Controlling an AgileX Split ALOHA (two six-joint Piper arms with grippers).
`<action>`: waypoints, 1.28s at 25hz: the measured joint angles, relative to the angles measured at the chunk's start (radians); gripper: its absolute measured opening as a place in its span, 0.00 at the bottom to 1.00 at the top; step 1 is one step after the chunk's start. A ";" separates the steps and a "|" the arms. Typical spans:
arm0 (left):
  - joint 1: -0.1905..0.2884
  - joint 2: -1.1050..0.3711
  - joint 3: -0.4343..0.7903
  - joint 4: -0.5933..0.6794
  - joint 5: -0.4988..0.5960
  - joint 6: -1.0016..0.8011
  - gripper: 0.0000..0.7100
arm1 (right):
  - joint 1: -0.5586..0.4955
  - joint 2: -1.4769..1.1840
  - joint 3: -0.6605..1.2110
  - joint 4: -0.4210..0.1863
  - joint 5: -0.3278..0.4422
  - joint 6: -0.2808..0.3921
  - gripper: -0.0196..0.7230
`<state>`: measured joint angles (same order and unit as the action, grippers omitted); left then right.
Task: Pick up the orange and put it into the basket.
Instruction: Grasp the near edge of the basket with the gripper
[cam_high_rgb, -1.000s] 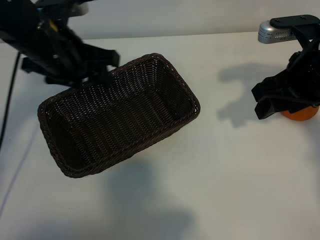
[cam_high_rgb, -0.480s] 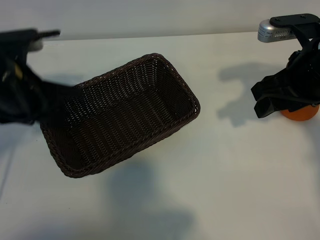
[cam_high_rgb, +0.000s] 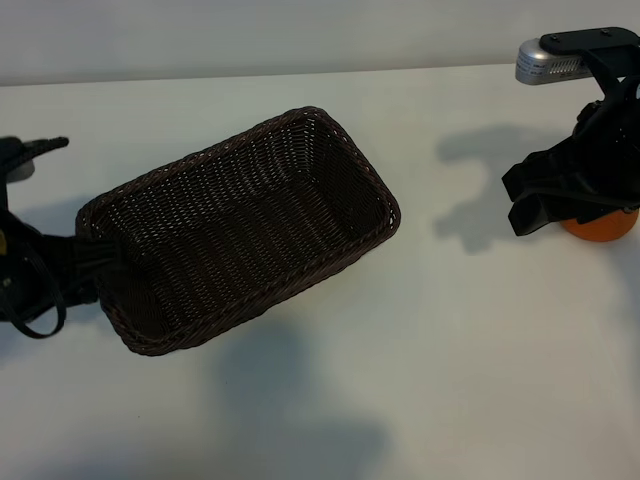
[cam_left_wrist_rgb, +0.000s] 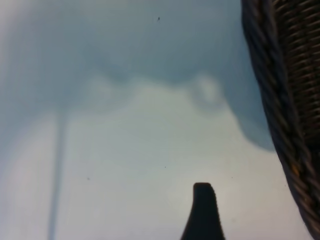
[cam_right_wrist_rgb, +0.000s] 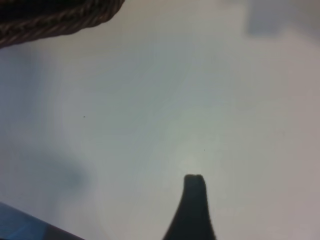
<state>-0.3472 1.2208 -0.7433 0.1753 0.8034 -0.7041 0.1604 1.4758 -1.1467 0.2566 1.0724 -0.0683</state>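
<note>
The left gripper grabs the basket (cam_high_rgb: 240, 235) by its thin braided rim (cam_high_rgb: 90, 222) next, since the basket is far too wide to span.
The dark brown wicker basket (cam_high_rgb: 240, 235) lies slanted on the white table, left of the middle, with nothing inside. The orange (cam_high_rgb: 602, 228) sits at the far right, mostly hidden behind my right arm. My right gripper (cam_high_rgb: 515, 205) hovers just left of the orange, open and holding nothing; one bare fingertip (cam_right_wrist_rgb: 194, 182) shows over the table. At the basket's left end my left gripper (cam_high_rgb: 95, 272) hangs low and open, close to the rim. Its wrist view shows a single fingertip (cam_left_wrist_rgb: 202, 192) beside the basket (cam_left_wrist_rgb: 295, 100) wall.
A silver camera head (cam_high_rgb: 550, 62) sits atop the right arm. The basket's braided rim (cam_right_wrist_rgb: 50, 20) shows far off in the right wrist view. White table stretches between basket and orange and along the front.
My left arm has swung from behind the basket's far left corner out to the left and down to its left end. Right arm, orange and basket stayed put.
</note>
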 joint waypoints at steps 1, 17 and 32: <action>0.012 0.000 0.012 0.000 -0.029 -0.021 0.79 | 0.000 0.000 0.000 0.000 0.000 0.000 0.81; 0.125 0.162 0.023 -0.064 -0.241 -0.057 0.79 | 0.000 0.000 0.000 0.000 -0.001 -0.001 0.81; 0.125 0.311 0.023 -0.175 -0.355 0.014 0.79 | 0.000 0.000 0.000 0.000 -0.002 -0.004 0.81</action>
<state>-0.2219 1.5320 -0.7201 0.0000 0.4482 -0.6897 0.1604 1.4758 -1.1467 0.2566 1.0703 -0.0724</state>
